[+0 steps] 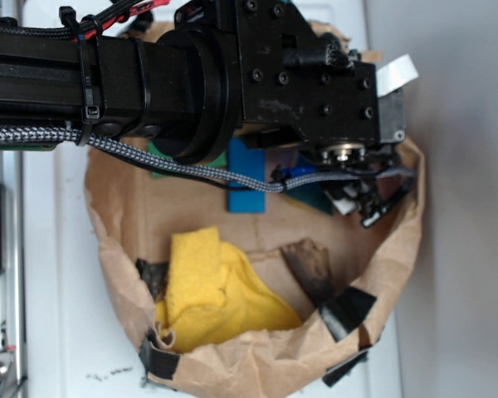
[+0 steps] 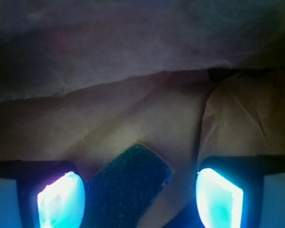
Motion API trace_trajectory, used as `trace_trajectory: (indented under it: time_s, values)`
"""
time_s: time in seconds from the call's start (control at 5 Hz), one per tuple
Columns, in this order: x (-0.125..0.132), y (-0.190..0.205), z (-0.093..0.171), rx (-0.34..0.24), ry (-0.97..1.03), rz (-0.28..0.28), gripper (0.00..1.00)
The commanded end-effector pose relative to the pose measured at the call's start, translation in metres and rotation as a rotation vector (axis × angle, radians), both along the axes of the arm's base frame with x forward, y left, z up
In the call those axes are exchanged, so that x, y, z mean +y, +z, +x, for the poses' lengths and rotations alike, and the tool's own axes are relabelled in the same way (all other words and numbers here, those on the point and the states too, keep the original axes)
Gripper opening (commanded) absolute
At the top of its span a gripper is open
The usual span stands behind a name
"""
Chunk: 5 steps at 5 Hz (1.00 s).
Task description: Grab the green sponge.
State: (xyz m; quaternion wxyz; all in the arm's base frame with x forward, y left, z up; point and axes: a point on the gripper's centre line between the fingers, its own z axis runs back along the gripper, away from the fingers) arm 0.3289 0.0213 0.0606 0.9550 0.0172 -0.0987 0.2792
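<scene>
The robot gets hold of the sponge (image 2: 128,185) on the brown paper (image 2: 180,109) next: its gripper will grip the green sponge by its long sides.
In the wrist view the green sponge (image 2: 128,185) lies flat and slanted on brown paper. It is dark and rough, with a thin tan edge at its upper right. My gripper (image 2: 140,199) is open, and the glowing left fingertip (image 2: 61,202) and right fingertip (image 2: 218,197) stand on either side of the sponge without touching it. The sponge sits closer to the left finger. In the exterior view the gripper (image 1: 361,199) hangs low inside a paper bag (image 1: 398,249). There only a dark teal sliver of the sponge (image 1: 315,197) shows beneath the wrist.
The crumpled brown bag wall rises close ahead of the fingers (image 2: 133,57). Inside the bag are a yellow cloth (image 1: 212,290), a blue block (image 1: 247,178) and a bright green block (image 1: 159,159) half hidden under the arm. Black tape patches (image 1: 344,311) mark the bag's rim.
</scene>
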Motion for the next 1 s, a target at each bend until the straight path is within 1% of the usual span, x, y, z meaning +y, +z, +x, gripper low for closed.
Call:
trace_trajectory:
  time_s: [0.0,0.2,0.4,0.6,0.8]
  values:
    - [-0.001,0.013,0.002,-0.100,-0.050,-0.077,1.00]
    - [-0.005,-0.008,0.004,-0.126,-0.070,-0.064,1.00]
    - [-0.009,-0.022,0.007,-0.110,-0.079,-0.043,1.00]
    - [-0.009,-0.026,0.008,-0.103,-0.068,-0.029,0.24]
    - [-0.009,-0.027,0.010,-0.127,-0.048,0.013,0.00]
